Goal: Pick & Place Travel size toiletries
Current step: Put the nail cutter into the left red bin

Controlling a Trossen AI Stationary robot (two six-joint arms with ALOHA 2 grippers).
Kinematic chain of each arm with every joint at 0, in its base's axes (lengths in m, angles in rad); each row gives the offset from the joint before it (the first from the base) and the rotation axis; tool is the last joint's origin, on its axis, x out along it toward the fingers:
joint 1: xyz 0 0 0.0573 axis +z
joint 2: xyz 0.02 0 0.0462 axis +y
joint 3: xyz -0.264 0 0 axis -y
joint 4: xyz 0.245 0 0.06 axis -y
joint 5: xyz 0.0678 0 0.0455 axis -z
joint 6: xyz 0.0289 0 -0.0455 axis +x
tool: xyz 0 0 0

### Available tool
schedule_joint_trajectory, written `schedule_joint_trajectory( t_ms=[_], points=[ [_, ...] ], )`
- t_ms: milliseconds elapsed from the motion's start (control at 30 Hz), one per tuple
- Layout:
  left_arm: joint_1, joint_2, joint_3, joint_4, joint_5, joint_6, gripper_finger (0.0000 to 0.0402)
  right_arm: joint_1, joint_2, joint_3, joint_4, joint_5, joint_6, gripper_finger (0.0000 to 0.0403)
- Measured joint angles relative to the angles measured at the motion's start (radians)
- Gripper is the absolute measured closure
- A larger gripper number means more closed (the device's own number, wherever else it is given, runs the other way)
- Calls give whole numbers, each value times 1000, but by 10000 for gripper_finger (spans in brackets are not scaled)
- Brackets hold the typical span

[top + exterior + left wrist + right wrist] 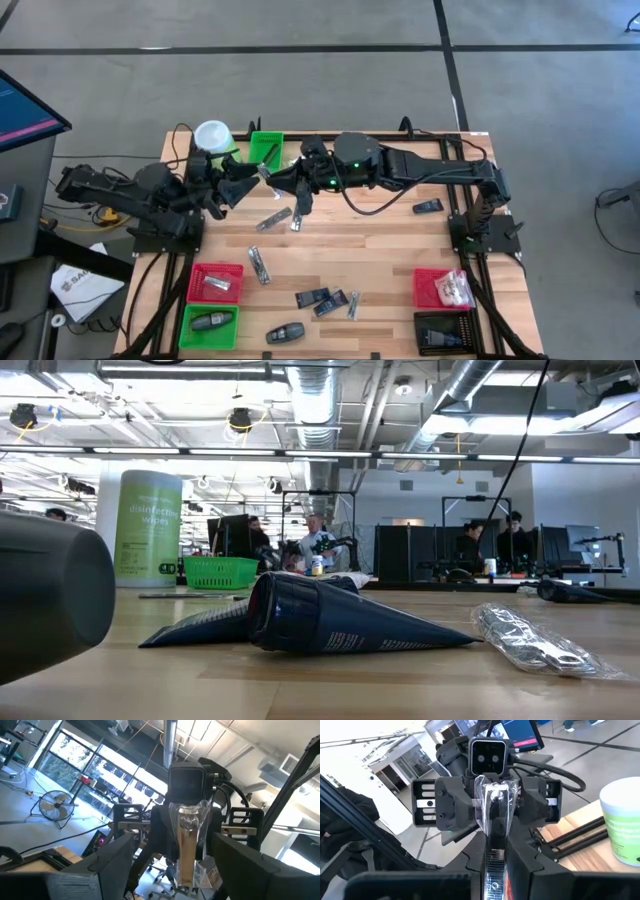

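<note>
The slim nail cutter needs to get into the red bin, so my left gripper will grab the nail cutter by its loose end.
My two grippers face each other above the table's far left, near the green bin. Between them is a slim nail cutter in clear crinkly wrap, also seen in the left wrist view. My right gripper is shut on it. My left gripper is open, one finger on either side of the nail cutter's free end, apart from it. Other toiletries lie on the table: silvery packets, dark blue packets and a black oval piece. My right gripper pinches the nail cutter's end on the right arm's side between its two fingers. The fingers come level from the table's right and lie along the nail cutter. The nail cutter sticks out toward my left gripper, lifted clear of the table.
A tall green canister with a white lid stands beside the far green bin. A red bin and a green bin sit near left. A red bin and a black bin sit near right. A crinkly silvery packet lies near the low camera.
</note>
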Motion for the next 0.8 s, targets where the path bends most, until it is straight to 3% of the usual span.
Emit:
schedule_joint_trajectory(
  t_ms=[300,800],
  points=[
    [90,93,0,106,139,-54,152,-8,0,0,-10,26,-2,362],
    [94,98,-1,155,146,-34,191,-4,0,0,-55,18,34,362]
  ],
)
